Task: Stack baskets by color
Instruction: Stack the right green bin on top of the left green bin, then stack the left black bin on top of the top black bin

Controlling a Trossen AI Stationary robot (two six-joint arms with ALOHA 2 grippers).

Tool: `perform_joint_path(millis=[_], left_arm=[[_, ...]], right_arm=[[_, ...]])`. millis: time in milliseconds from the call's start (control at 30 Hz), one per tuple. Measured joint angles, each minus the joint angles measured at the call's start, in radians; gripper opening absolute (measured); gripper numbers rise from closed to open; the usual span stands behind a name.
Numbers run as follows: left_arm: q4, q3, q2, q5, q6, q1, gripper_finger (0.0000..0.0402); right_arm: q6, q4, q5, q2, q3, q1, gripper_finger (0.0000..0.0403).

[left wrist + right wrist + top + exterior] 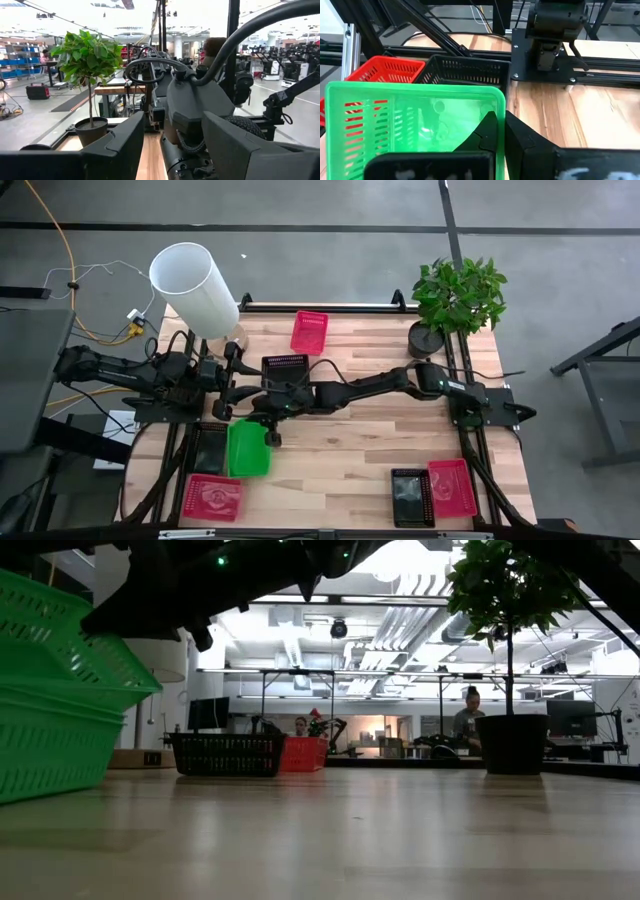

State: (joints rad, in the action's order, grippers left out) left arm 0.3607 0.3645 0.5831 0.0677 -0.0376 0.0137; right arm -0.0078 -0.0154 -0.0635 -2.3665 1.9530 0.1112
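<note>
The green basket's bottom sits in the opening of the other green basket, so the green basket would settle down. It gets released by my right gripper now.
My right gripper [270,427] [505,145] reaches across from the table's right and is shut on a green basket [248,450] [415,120] at the near left. In the low view this basket [70,640] is tilted, and what looks like a second green basket [50,745] sits flat on the table beneath it. A black basket [210,448] lies right beside them, toward the table's left. My left gripper [233,393] [170,152] stays drawn back at the left, open, with nothing between its fingers. My right gripper pinches the green basket's side wall [501,107] near a corner. One finger [487,132] is inside the basket and the other [530,145] outside. The fingers come from the table's right, slanting down. The basket hangs tilted over the green one below.
A red basket [212,498] lies at the near left; a black [410,495] and a red-pink one [450,487] at the near right. Another black basket [284,367] and a red one [309,332] sit farther back. A white cylinder [195,288] and a potted plant [428,338] stand at the far edge.
</note>
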Motion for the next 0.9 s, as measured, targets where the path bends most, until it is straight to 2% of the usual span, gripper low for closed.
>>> perform_joint_path(millis=[133,233,533,667,900], left_arm=[[0.000,0.000,0.000,0.000,0.000,0.000,0.0186],[0.000,0.000,0.000,0.000,0.000,0.000,0.0186],[0.001,0.000,0.000,0.005,-0.001,0.000,0.0186],[0.001,0.000,0.000,0.021,-0.001,0.000,0.0186],[0.001,0.000,0.000,0.023,-0.026,0.000,0.0186]], right_arm=[[-0.013,0.001,-0.001,0.000,0.000,0.000,0.0001],[-0.036,0.005,-0.001,0.000,0.000,0.000,0.0019],[-0.088,0.074,-0.023,0.038,0.000,0.003,0.0161],[-0.105,0.176,-0.063,0.073,0.000,0.002,0.0200],[-0.158,0.512,-0.049,0.150,-0.001,0.002,0.0207]])
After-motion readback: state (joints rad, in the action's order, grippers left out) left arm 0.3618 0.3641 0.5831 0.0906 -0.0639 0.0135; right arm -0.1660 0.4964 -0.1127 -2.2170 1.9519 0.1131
